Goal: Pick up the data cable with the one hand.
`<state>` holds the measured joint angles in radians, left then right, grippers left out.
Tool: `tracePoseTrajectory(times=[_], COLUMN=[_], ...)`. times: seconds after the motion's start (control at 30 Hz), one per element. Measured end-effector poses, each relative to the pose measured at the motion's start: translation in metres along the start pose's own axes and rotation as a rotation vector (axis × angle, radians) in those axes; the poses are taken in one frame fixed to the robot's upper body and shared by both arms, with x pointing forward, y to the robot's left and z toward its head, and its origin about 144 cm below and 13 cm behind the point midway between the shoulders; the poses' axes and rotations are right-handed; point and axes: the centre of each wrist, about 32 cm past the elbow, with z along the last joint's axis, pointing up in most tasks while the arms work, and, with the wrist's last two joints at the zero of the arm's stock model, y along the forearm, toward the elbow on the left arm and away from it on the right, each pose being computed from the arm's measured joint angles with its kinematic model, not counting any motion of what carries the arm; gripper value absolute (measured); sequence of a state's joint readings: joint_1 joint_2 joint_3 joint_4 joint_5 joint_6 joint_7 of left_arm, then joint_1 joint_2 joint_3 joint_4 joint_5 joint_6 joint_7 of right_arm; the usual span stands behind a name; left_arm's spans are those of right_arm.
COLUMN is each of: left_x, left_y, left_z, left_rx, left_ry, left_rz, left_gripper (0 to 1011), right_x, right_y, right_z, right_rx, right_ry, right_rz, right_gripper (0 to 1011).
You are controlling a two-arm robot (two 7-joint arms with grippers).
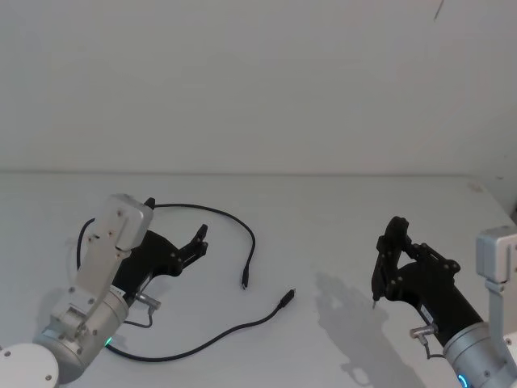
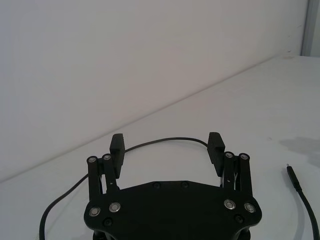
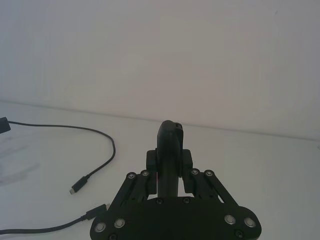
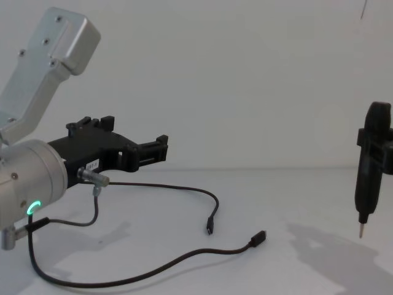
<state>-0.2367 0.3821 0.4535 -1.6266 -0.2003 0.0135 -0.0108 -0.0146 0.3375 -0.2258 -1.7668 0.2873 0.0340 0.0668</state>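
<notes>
The cable shows a gap above its shadow [image 4: 209, 265] at the raised part behind its thicker plug [image 4: 207, 251], and the left gripper should grab it there next.
The data cable [image 1: 249, 232] lies on the white table in a long loop. One plug [image 1: 243, 283] and the other plug [image 1: 286, 298] rest close together near the middle. My left gripper [image 1: 202, 239], black with a green ring light, hovers open above the loop's upper arc. In the left wrist view the cable [image 2: 165, 140] runs on the table past the open left gripper [image 2: 166, 146], untouched. From the chest view the left gripper [image 4: 163, 148] hangs clear above the cable [image 4: 184, 188]. My right gripper [image 1: 384, 263] is shut at the right, far from the cable [image 3: 106, 138].
The white table [image 1: 339, 210] meets a plain white wall at the back. The right gripper [image 4: 368, 172] holds a black screwdriver, its thin tip [image 4: 360, 232] pointing down above the table. A short wire loop [image 4: 92, 212] hangs from the left wrist.
</notes>
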Motion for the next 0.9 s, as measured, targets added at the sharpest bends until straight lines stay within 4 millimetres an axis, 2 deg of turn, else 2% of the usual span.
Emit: tracePoseTrajectory(times=[0.53,0.9], left_x=[0.0001,0.0082], left_y=[-0.0002,0.0001], left_z=[0.0002,0.0038], left_rx=[-0.001,-0.014], left_ry=[0.001,0.024], left_rz=[-0.006,-0.091], left_gripper=[1001,1001], right_x=[0.0,0.0], right_y=[0.0,0.0], right_z=[0.0,0.0], right_rx=[0.0,0.0], right_ry=[0.0,0.0], right_rz=[0.0,0.0], right_gripper=[279,279])
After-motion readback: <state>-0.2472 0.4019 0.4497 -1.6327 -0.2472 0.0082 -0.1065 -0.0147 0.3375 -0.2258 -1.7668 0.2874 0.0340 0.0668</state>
